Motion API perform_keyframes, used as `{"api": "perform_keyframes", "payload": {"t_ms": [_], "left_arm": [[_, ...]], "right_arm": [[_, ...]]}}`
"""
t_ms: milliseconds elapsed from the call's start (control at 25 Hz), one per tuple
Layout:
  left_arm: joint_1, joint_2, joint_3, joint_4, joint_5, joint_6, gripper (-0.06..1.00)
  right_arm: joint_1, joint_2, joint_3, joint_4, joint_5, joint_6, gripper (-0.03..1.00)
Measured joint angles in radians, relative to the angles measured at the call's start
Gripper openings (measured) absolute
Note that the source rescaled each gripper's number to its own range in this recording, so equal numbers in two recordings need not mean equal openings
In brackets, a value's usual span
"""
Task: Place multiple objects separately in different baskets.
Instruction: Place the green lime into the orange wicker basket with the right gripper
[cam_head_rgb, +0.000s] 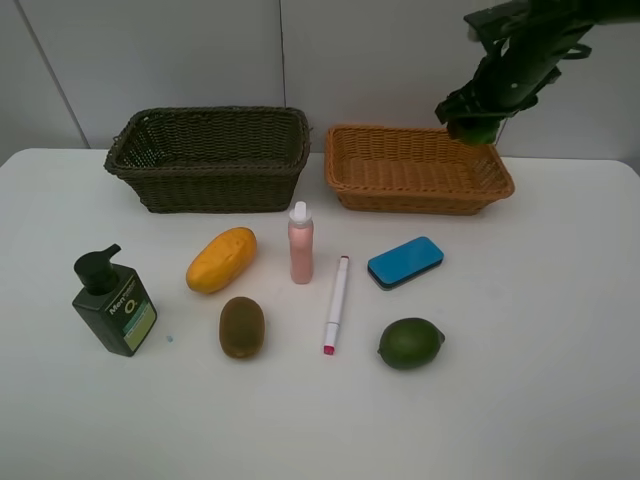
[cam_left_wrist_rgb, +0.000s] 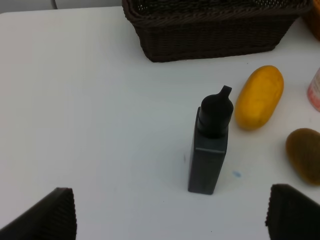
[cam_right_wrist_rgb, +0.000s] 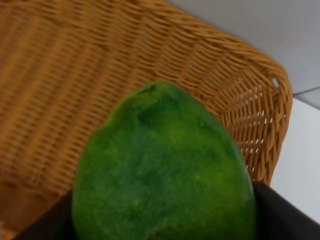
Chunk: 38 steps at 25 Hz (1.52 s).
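Note:
I should keep holding the green fruit with my right gripper, now above the rim of the light orange basket (cam_head_rgb: 410, 199), until the fruit is lowered about 8 cm into the basket.
My right gripper (cam_head_rgb: 470, 112) hangs over the far right corner of the light orange basket (cam_head_rgb: 410, 199), shut on a green fruit (cam_right_wrist_rgb: 165, 170). The dark basket (cam_head_rgb: 215, 186) stands to its left. On the table in front lie the dark green pump bottle (cam_head_rgb: 113, 305), yellow mango (cam_head_rgb: 221, 259), brown kiwi (cam_head_rgb: 241, 326), pink spray bottle (cam_head_rgb: 300, 243), white marker (cam_head_rgb: 336, 303), blue eraser (cam_head_rgb: 405, 262) and another green fruit (cam_head_rgb: 410, 342). My left gripper (cam_left_wrist_rgb: 172, 215) is open, above and short of the pump bottle (cam_left_wrist_rgb: 210, 145), with nothing between its fingers (cam_left_wrist_rgb: 50, 215).
A white table (cam_head_rgb: 540, 400) carries everything. A grey wall rises behind the baskets. In the left wrist view the mango (cam_left_wrist_rgb: 259, 97) and kiwi (cam_left_wrist_rgb: 304, 154) lie beside the pump bottle, with the dark basket (cam_left_wrist_rgb: 210, 35) beyond.

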<state>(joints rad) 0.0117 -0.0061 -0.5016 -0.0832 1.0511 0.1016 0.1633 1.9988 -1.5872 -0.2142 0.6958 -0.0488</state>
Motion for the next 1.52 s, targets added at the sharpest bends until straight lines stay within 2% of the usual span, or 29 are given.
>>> {"api": "perform_keyframes", "payload": {"t_ms": [240,880,920,1000,1080,1200,1520], "left_arm": [[0.000,0.000,0.000,0.000,0.000,0.000,1.00],[0.000,0.000,0.000,0.000,0.000,0.000,1.00],[0.000,0.000,0.000,0.000,0.000,0.000,1.00],[0.000,0.000,0.000,0.000,0.000,0.000,1.00],[0.000,0.000,0.000,0.000,0.000,0.000,1.00],[0.000,0.000,0.000,0.000,0.000,0.000,1.00],[0.000,0.000,0.000,0.000,0.000,0.000,1.00]], "right_arm": [[-0.048,0.083,-0.003,0.093,-0.035,0.007,0.68],[-0.051,0.167,-0.003,0.110,-0.105,0.001,0.68],[-0.051,0.167,-0.003,0.110,-0.111,-0.003,0.71],[-0.051,0.167,-0.003,0.108,-0.132,-0.005,0.88],[-0.051,0.167,-0.005,0.108,-0.141,-0.005,0.95],[-0.051,0.167,-0.006,0.108,-0.142,-0.005,0.98],[-0.051,0.167,-0.006,0.107,-0.139,-0.005,0.99]]}}
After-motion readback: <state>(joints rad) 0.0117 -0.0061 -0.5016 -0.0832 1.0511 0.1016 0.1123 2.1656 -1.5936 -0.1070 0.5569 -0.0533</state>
